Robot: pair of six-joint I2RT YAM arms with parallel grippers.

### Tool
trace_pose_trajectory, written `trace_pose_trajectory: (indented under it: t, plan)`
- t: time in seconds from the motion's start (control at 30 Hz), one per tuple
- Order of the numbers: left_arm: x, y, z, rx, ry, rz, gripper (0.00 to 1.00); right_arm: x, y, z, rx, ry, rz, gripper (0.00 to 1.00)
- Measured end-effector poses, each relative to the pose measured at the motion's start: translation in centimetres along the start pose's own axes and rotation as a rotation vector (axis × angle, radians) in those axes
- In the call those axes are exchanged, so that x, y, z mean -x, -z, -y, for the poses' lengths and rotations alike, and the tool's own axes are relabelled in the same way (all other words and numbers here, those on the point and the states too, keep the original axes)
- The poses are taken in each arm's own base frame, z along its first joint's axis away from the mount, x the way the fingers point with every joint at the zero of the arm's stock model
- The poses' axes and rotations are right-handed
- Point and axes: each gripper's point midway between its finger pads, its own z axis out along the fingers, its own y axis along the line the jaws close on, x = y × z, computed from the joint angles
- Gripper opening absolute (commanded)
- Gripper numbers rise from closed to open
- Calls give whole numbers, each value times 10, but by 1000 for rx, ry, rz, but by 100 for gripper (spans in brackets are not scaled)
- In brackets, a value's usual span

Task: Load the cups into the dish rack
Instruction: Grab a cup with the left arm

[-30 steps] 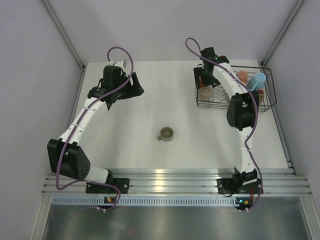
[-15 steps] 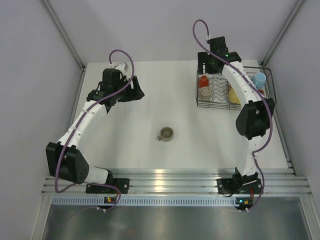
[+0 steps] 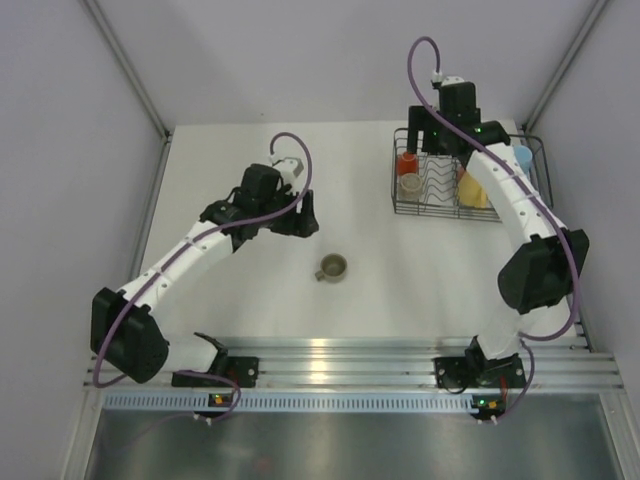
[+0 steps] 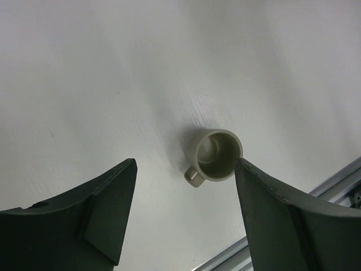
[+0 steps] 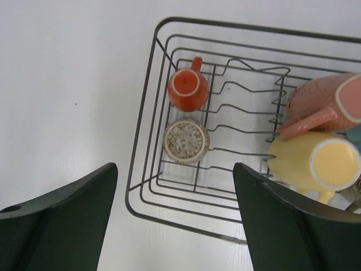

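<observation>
My left gripper pinches the cup's rim on the handle side next, leaving the cup's base free, to hand the grey-olive cup to my right gripper.
A grey-olive cup (image 3: 333, 267) stands upright on the white table, alone; in the left wrist view it (image 4: 217, 155) lies below and between my fingers, handle to the lower left. My left gripper (image 3: 300, 215) (image 4: 185, 164) is open and empty above it. The black wire dish rack (image 3: 455, 205) (image 5: 186, 226) is at the far right. It holds an orange cup (image 5: 188, 89), an upturned speckled grey cup (image 5: 186, 141), a pink cup (image 5: 327, 107), a yellow cup (image 5: 316, 161) and a light blue cup (image 3: 522, 155). My right gripper (image 3: 425, 135) (image 5: 175, 166) is open and empty above the rack's left end. A dark brown cup partly shows at the rack's right.
Grey walls enclose the table on the left, back and right. A metal rail (image 3: 330, 360) with the arm bases runs along the near edge. The rack's wavy dividers (image 5: 248, 118) fill its middle.
My left arm swung from the far left corner toward the table's middle, over the lone cup. My right arm rose from the rack's inside to above its left end.
</observation>
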Motion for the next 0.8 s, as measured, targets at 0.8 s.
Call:
trace_pose_trajectory:
  t: [0.8]
  plan:
    - [-98, -61, 15, 28, -88, -291, 70, -60, 42, 14, -11, -61, -52, 83]
